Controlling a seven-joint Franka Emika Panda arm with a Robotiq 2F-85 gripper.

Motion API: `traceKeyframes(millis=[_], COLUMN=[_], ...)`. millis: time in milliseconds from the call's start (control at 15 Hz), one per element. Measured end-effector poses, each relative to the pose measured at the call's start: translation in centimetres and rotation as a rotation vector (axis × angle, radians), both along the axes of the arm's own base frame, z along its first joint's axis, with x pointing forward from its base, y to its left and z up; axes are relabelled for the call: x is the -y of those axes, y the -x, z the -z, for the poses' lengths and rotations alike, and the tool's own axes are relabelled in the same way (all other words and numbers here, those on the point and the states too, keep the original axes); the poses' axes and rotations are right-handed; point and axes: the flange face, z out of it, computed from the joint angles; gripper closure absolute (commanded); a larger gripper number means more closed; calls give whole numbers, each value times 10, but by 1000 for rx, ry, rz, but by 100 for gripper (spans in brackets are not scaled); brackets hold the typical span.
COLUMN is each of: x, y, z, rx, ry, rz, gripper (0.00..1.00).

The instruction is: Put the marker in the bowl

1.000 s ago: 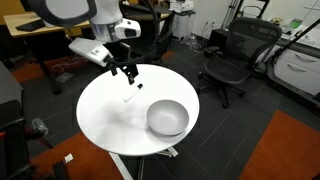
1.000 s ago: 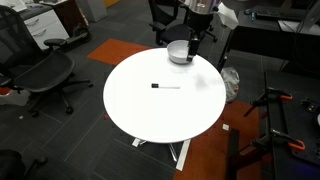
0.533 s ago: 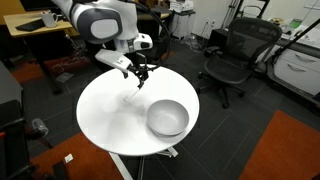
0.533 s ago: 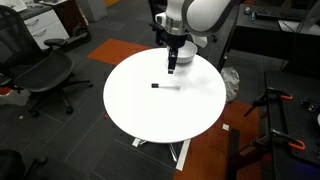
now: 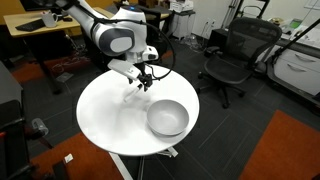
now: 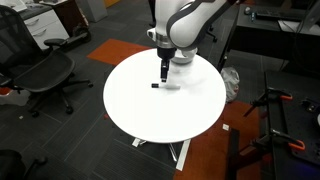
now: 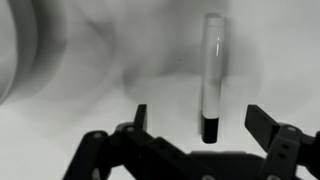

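I need to lower my gripper before it closes on the black end (image 7: 210, 130). My fingers are above the black end, which is fully visible between them.
The marker (image 7: 213, 60) lies flat on the round white table (image 5: 100, 125), white body with a black end (image 7: 208, 128). In an exterior view it shows just under the gripper (image 6: 168, 87). My gripper (image 7: 201, 120) is open and hangs low over the marker, with the black end between the two fingers and no contact visible. It also shows in both exterior views (image 5: 143, 82) (image 6: 160, 76). The grey-silver bowl (image 5: 167, 118) stands empty on the table beside the gripper. In an exterior view the arm hides most of it. A blurred pale shape at the wrist view's left edge may be the bowl.
The table (image 6: 140, 115) is small and round, with its edge near all sides. Black office chairs (image 5: 235, 55) (image 6: 40, 75) stand on the floor around it, and desks sit behind the arm.
The arm has come down over the marker. The gripper has stayed open. The marker and bowl have not moved.
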Motion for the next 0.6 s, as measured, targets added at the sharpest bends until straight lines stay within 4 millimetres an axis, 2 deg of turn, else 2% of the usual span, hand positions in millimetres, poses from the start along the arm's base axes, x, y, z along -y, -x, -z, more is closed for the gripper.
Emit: traceKeyframes(millis=[267, 600], x=[-7, -12], y=[-7, -10], z=[18, 31], rx=[-22, -47], ry=[-10, -19], rz=[-9, -16], gripper=[0, 0])
